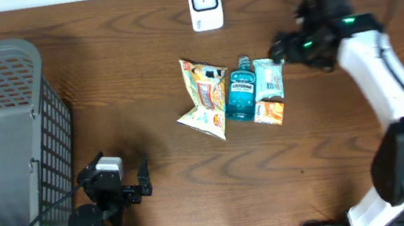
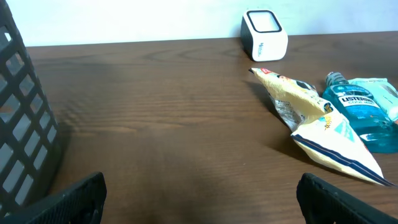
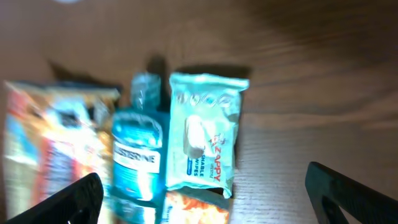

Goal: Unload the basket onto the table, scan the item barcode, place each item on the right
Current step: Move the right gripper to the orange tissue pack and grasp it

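Observation:
I need to pick up the small orange packet (image 1: 270, 111) next with my right gripper, by its end away from the mouthwash bottle. The rest of the packet stays uncovered, so its barcode can be scanned.
Four items lie together mid-table: a yellow snack bag (image 1: 204, 97), a blue mouthwash bottle (image 1: 240, 90), a pale green wipes pack (image 1: 269, 80) and a small orange packet (image 1: 270, 111). The white barcode scanner (image 1: 203, 3) stands at the far edge. My right gripper (image 1: 281, 46) hovers just right of the wipes pack, open and holding nothing. In the right wrist view the wipes pack (image 3: 205, 140) and bottle (image 3: 137, 155) lie between and ahead of my right gripper (image 3: 202, 199). My left gripper (image 1: 116, 179) is open near the front edge, with bare wood between its fingers (image 2: 68, 199).
A large grey mesh basket (image 1: 1, 149) fills the left side of the table, its wall close to my left gripper (image 2: 202, 205). From the left wrist, the scanner (image 2: 264, 34) stands far ahead and the snack bag (image 2: 317, 121) lies to the right.

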### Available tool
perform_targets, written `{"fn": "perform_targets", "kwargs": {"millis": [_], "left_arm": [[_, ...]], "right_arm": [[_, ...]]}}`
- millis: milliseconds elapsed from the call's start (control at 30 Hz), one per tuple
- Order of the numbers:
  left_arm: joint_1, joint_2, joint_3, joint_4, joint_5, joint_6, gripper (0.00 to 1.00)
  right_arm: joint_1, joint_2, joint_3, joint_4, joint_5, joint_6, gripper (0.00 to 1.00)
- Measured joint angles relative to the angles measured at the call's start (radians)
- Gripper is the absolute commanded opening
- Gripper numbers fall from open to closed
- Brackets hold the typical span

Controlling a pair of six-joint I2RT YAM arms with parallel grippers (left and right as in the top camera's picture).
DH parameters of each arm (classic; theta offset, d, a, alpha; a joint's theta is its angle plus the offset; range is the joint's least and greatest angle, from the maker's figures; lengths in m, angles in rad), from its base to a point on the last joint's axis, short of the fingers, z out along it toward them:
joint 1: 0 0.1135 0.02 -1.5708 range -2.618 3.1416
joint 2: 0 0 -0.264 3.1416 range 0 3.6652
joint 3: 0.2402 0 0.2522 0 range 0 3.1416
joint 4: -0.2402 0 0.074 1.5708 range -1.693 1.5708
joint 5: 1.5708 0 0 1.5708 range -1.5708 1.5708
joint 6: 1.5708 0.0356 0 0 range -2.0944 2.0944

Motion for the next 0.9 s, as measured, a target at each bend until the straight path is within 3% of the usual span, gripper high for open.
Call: {"fn": "perform_targets", "kwargs": {"millis": [133,400,633,900], "left_arm": [[0.000,0.000,0.000,0.000,0.000,0.000,0.98],[0.000,0.000,0.000,0.000,0.000,0.000,0.98],[0.000,0.000,0.000,0.000,0.000,0.000,0.98],[0.000,0.000,0.000,0.000,0.000,0.000,0.98]], "right_arm": [[0.113,0.071,-0.005,-0.003,0.167,-0.068,0.91],[0.235,0.114,-0.015,-0.047,0.352,-0.118,0.91],[0.248,0.114,-0.016,-0.269,0.312,0.128,0.78],[0.194,0.114,-0.050,-0.222,0.182,0.231,0.65]]}}
